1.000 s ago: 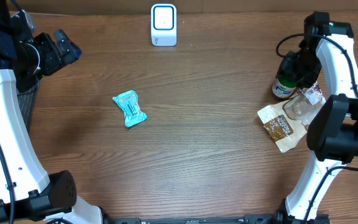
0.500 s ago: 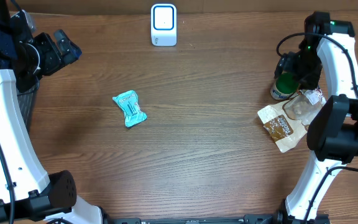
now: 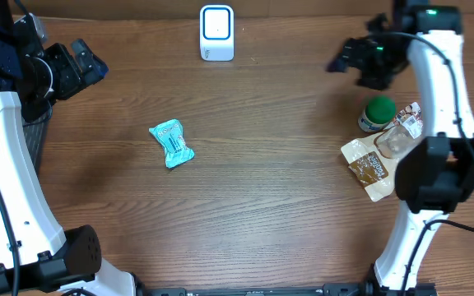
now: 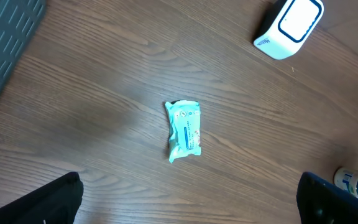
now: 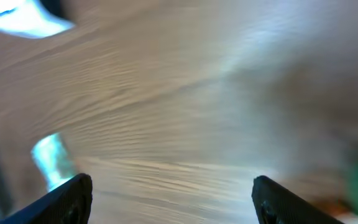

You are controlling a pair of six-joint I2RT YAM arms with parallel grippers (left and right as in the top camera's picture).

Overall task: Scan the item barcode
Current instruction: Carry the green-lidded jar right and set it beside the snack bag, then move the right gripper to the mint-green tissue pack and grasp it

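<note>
My right gripper grabs the teal packet's end farther from the white scanner next, so the body of the packet stays uncovered for barcode scanning.
A teal packet [image 3: 171, 144] lies flat on the wooden table, left of the middle; the left wrist view shows it [image 4: 184, 129] well ahead of the fingers. The white scanner [image 3: 216, 33] stands at the far edge, also in the left wrist view [image 4: 289, 26]. My left gripper [image 3: 93, 59] hovers open at the far left, jaws wide [image 4: 188, 211] and empty. My right gripper [image 3: 346, 59] is open and empty, up and to the left of a green-capped bottle [image 3: 377, 113]. The right wrist view is blurred: its gripper [image 5: 173, 199] has only bare wood between its fingers, with the packet [image 5: 51, 158] at left.
A brown pouch [image 3: 369, 168] and a clear wrapped item [image 3: 395, 141] lie beside the bottle at the right edge. A dark mesh bin [image 3: 33, 131] stands off the table's left side, seen also in the left wrist view [image 4: 5, 43].
My right gripper opened off the green-capped bottle and swung up and to the left, away from it. The bottle stays by the pouch. The left arm has not moved.
</note>
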